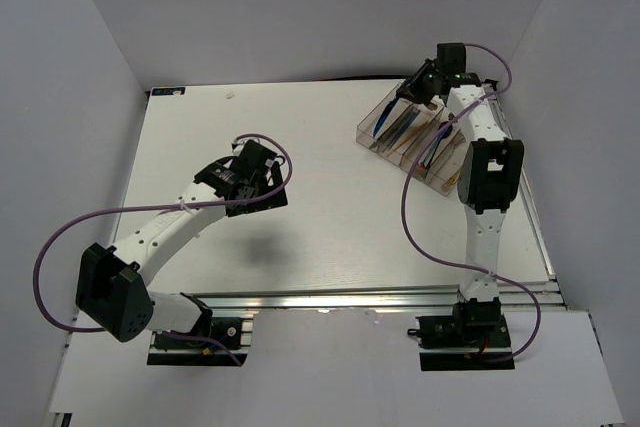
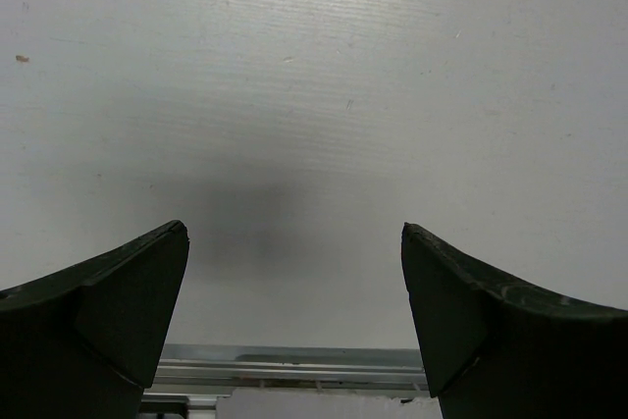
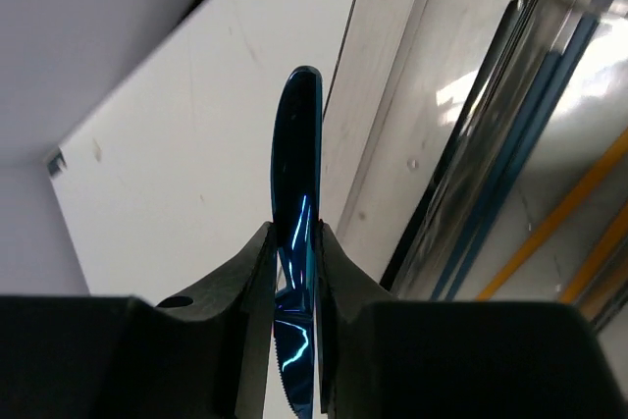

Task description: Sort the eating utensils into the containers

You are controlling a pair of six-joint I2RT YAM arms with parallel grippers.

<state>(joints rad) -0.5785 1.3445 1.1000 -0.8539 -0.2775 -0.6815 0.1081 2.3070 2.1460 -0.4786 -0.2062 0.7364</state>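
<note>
My right gripper should keep holding the knife until the knife is lower, inside the tray's outermost section, because the blue knife's handle tilts across the outermost section's outer side.
My right gripper is shut on a blue knife and holds it tilted over the far-left end of the clear smoky-grey tray. In the right wrist view the fingertips pinch the knife at its handle, above the tray's outermost compartment. Blue utensils and orange chopsticks lie in the compartments beside it. My left gripper is open and empty above the bare table.
The tray stands at the back right, holding several utensils and chopsticks. The table's near aluminium rail shows below my left fingers. White walls enclose the table on three sides.
</note>
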